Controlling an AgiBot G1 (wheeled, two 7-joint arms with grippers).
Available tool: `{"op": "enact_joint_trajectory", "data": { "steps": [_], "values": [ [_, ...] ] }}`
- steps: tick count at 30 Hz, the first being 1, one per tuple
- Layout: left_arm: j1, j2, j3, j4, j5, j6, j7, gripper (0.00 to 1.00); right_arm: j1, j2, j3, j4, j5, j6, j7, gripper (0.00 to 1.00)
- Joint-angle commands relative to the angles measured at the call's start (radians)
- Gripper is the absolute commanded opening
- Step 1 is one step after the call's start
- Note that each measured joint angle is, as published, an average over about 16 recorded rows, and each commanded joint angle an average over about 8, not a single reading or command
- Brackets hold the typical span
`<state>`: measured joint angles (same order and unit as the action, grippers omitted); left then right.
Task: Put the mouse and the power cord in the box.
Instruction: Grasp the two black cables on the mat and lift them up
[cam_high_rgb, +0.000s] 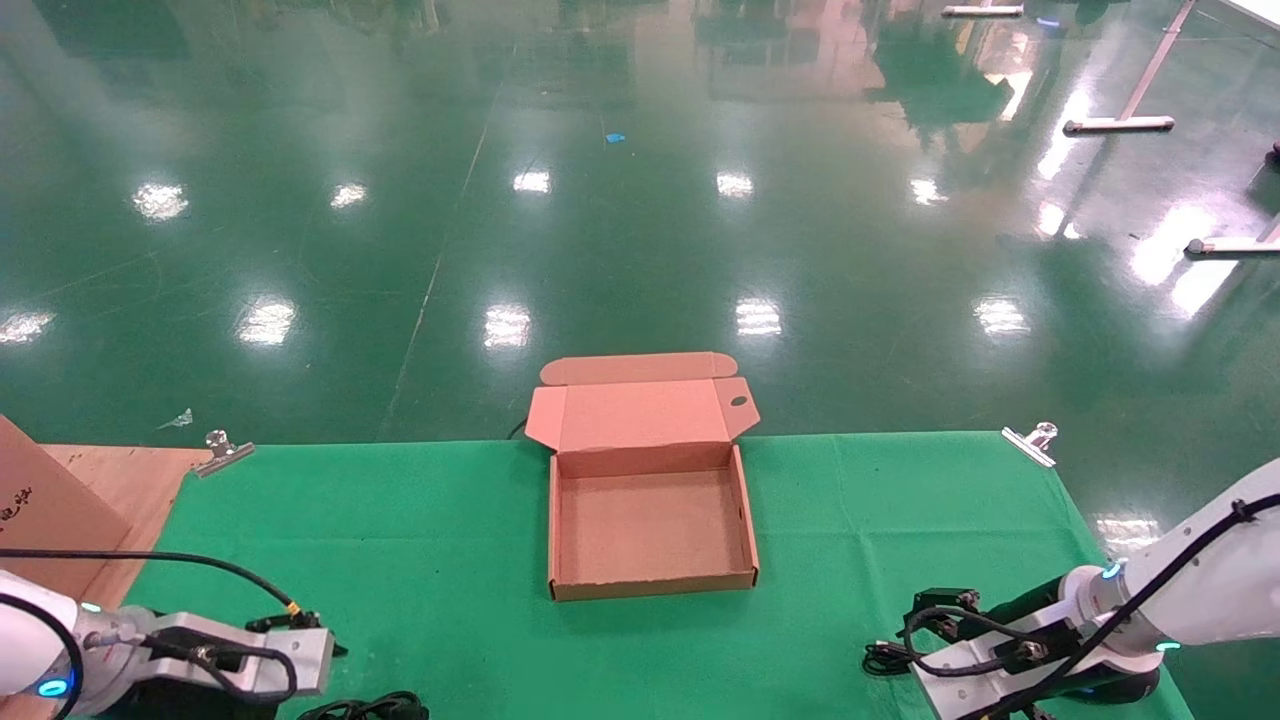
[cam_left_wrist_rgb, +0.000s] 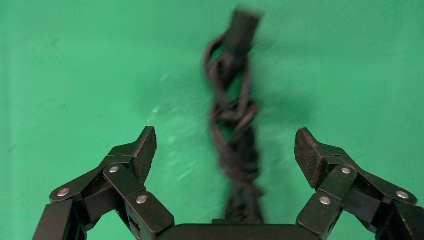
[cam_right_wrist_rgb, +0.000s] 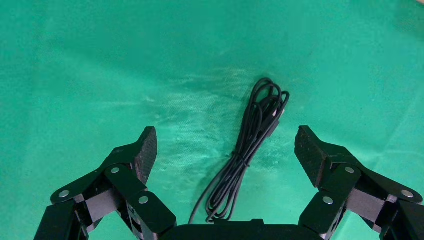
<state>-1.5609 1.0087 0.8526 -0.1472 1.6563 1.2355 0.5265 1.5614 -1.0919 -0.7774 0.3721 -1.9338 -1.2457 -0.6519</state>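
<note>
My left gripper grabs the power cord around its knotted middle (cam_left_wrist_rgb: 240, 150) next, since the cord stretches out as a long bundle of loops.
The box (cam_high_rgb: 650, 595) lies open and empty at the middle of the green cloth, its lid (cam_high_rgb: 640, 412) folded back over the far edge. The power cord (cam_left_wrist_rgb: 235, 135), a thick twisted black bundle, lies on the cloth under my left gripper (cam_left_wrist_rgb: 225, 145), which is open and straddles it without touching. A bit of that cord (cam_high_rgb: 365, 708) shows beside the left wrist at the near left. My right gripper (cam_right_wrist_rgb: 225, 145) is open over the mouse's thin bundled cable (cam_right_wrist_rgb: 260, 115). The mouse body is hidden.
A bigger brown carton (cam_high_rgb: 40, 510) stands on a wooden surface (cam_high_rgb: 130, 470) at the far left. Metal clamps (cam_high_rgb: 222, 450) (cam_high_rgb: 1035, 440) pin the green cloth (cam_high_rgb: 400, 540) at both far corners. Beyond the table edge is glossy green floor.
</note>
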Motion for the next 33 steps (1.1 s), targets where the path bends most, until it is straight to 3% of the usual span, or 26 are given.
{"op": "enact_joint_trajectory", "data": {
  "steps": [1, 15, 25, 31, 33],
  "values": [
    [-0.004, 0.011, 0.004, 0.021, 0.01, -0.041, 0.016, 1.0, 0.009, -0.016, -0.003, -0.044, -0.004, 0.014, -0.027, 1.0],
    [-0.008, 0.044, 0.006, 0.089, 0.014, -0.074, 0.065, 1.0, 0.064, -0.102, -0.022, -0.247, -0.039, 0.115, -0.124, 1.0],
    [-0.008, 0.052, 0.005, 0.113, 0.013, -0.085, 0.089, 1.0, 0.07, -0.141, -0.027, -0.312, -0.049, 0.195, -0.151, 1.0],
    [-0.004, 0.056, 0.002, 0.123, 0.009, -0.097, 0.097, 1.0, 0.058, -0.153, -0.028, -0.329, -0.052, 0.282, -0.16, 1.0],
    [-0.002, 0.058, 0.001, 0.125, 0.008, -0.104, 0.1, 0.9, 0.052, -0.156, -0.028, -0.332, -0.052, 0.314, -0.161, 1.0]
  ]
}}
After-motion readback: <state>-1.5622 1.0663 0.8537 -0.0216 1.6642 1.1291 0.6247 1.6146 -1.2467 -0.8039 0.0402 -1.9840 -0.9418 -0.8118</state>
